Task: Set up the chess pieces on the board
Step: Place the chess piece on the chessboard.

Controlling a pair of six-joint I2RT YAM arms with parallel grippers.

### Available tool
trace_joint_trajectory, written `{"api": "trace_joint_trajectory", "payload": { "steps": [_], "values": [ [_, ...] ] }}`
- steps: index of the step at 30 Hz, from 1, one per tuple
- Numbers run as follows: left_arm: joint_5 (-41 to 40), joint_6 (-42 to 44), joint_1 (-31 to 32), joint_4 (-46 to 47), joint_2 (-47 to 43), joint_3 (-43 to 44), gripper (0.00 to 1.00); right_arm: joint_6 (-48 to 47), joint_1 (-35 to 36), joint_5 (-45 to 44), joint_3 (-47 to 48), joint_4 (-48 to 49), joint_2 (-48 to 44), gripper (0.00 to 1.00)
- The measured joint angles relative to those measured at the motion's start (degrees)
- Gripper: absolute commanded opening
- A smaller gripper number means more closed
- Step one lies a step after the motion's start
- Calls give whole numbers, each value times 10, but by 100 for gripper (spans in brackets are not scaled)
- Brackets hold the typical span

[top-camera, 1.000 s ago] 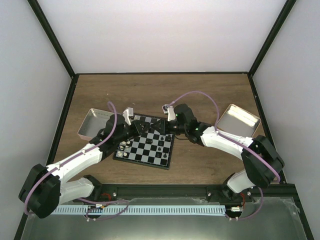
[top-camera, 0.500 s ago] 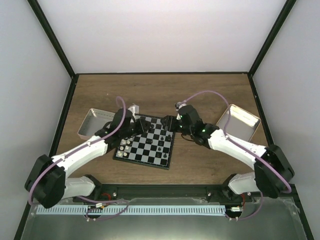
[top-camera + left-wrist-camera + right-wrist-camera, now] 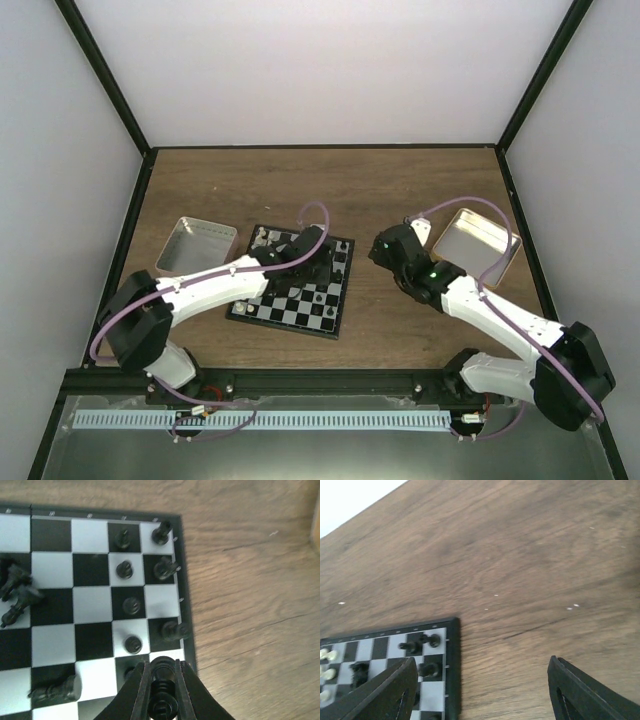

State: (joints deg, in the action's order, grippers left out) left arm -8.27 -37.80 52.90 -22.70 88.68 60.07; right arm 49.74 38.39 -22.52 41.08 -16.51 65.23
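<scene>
My left gripper needs to lower the black chess piece (image 3: pixel 164 692) before it lets go. The piece is above the board, beside standing black pieces, and would drop short if I opened now.
The board (image 3: pixel 300 305) lies at the table's middle. My left gripper (image 3: pixel 323 264) hovers over its right side, shut on a black chess piece (image 3: pixel 164 692) that stands upright between the fingers, just above the board (image 3: pixel 52 645) near its right edge. Several black pieces (image 3: pixel 131 605) stand in the two files along that edge, and several more lie on their sides. My right gripper (image 3: pixel 380 250) hangs over bare wood right of the board, open and empty (image 3: pixel 480 697). In its view the board's corner (image 3: pixel 452 670) shows with black pieces (image 3: pixel 429 669) and white pieces (image 3: pixel 326 655).
A pinkish tin (image 3: pixel 197 245) sits left of the board. A yellow-tan tin (image 3: pixel 480 240) sits at the right, behind the right arm. Dark frame rails border the wooden table (image 3: pixel 330 190).
The left gripper has swung right across the board to its right edge, still holding its piece. The right gripper has opened and pulled back to the right, off the board.
</scene>
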Motion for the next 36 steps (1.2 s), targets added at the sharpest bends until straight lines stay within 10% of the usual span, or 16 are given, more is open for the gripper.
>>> {"api": "trace_joint_trajectory", "payload": {
  "steps": [36],
  "values": [
    [-47,50,62,-59,152,74,16,26,-12,5,-35,3,0,75]
  ]
}}
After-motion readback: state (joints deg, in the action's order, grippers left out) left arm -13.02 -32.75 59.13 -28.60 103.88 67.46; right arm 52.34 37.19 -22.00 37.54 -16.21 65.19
